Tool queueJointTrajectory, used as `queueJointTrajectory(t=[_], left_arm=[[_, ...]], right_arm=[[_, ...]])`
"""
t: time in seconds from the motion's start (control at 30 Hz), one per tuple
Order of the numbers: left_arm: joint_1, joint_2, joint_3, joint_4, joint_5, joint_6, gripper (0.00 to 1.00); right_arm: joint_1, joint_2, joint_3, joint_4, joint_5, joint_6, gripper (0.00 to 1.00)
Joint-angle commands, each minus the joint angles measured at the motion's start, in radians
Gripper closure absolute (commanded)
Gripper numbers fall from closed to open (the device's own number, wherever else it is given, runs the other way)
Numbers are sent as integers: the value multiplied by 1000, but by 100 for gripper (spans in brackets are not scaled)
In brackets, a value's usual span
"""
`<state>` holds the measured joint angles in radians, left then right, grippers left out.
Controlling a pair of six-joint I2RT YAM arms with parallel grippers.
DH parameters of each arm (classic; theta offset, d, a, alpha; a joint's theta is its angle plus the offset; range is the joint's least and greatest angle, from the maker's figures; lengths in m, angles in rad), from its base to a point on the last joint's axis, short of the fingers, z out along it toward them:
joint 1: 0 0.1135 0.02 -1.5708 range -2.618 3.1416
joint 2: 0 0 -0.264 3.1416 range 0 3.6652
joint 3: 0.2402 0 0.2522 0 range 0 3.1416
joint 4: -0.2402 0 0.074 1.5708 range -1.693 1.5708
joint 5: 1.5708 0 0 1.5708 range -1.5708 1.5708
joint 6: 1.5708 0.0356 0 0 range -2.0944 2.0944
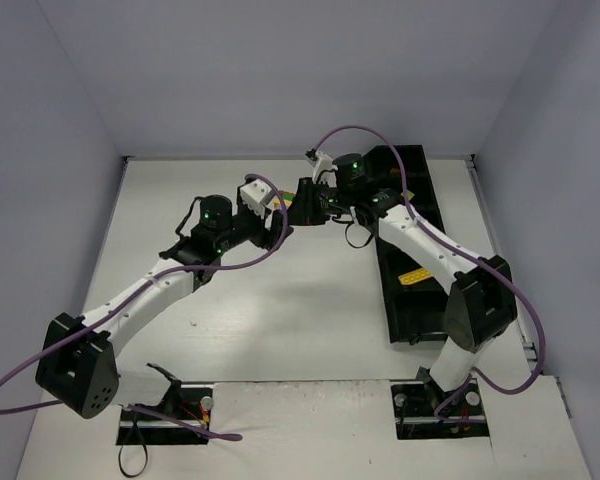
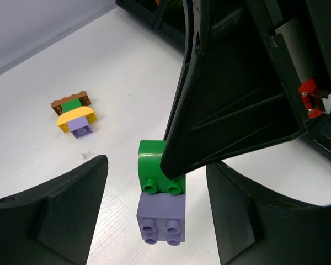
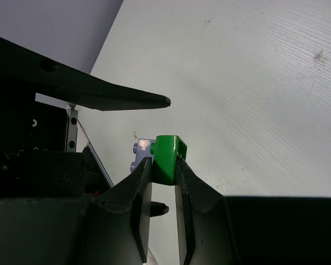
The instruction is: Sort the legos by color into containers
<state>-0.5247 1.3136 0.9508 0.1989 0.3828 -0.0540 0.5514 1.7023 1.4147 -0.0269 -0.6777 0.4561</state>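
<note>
The green lego [image 2: 153,160] is the one in line with my left gripper's fingers, so it isn't time to close yet. My left gripper should first move toward the lilac lego [image 2: 161,211], then close on the lilac lego.
My right gripper [image 3: 163,165] is shut on a green lego [image 3: 168,157] that is joined to a lilac lego [image 3: 142,150]. In the left wrist view, the green lego [image 2: 153,160] and the lilac lego [image 2: 161,215] sit between my left gripper's fingers [image 2: 49,215], which stand wide apart and touch neither. My left gripper [image 2: 157,218] is open. The right gripper's finger [image 2: 237,99] comes down over the green lego. The two grippers meet at the table's far middle [image 1: 298,205]. The black containers tray [image 1: 410,230] lies on the right, with a yellow lego [image 1: 415,278] in one compartment.
A small stack of brown, green, yellow and lilac legos [image 2: 74,115] lies on the white table beyond the left gripper. The tray's edge [image 2: 149,14] shows at the top of the left wrist view. Grey walls close the table on three sides.
</note>
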Motion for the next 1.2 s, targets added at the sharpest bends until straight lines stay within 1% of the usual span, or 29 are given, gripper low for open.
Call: queueJointTrajectory(t=[0.0,0.17,0.33,0.4,0.5,0.67,0.7,0.9,0.93,1.0,1.03,1.13,1.17], left_arm=[[-3,-57,0,65,-12,22,34],[3,-68,-3,11,-5,43,34],[6,-65,6,-58,39,52,34],[6,-66,3,-70,45,52,35],[6,-60,3,-85,54,52,40],[9,-47,16,-105,54,62,42],[8,-42,19,-107,57,80,44],[9,-19,32,-115,67,79,55],[9,-14,32,-113,67,77,62],[9,-13,36,-113,64,75,68],[11,-10,37,-113,64,74,73],[12,-7,42,-112,62,72,79],[12,-8,42,-112,62,68,83]], right_arm=[[7,-16,41,31,15,-17,100],[-1,-23,38,31,29,-27,100],[-1,-30,35,2,43,-37,100],[-2,-30,35,2,44,-39,100],[-2,-33,35,2,46,-42,100],[-2,-35,33,2,47,-42,100],[-2,-35,33,2,46,-43,100],[-2,-39,35,2,44,-43,100],[-2,-41,35,2,44,-46,100],[-2,-43,33,2,44,-50,100],[-2,-41,33,2,46,-53,100],[-2,-41,32,2,46,-57,100],[-2,-41,30,2,49,-60,100]])
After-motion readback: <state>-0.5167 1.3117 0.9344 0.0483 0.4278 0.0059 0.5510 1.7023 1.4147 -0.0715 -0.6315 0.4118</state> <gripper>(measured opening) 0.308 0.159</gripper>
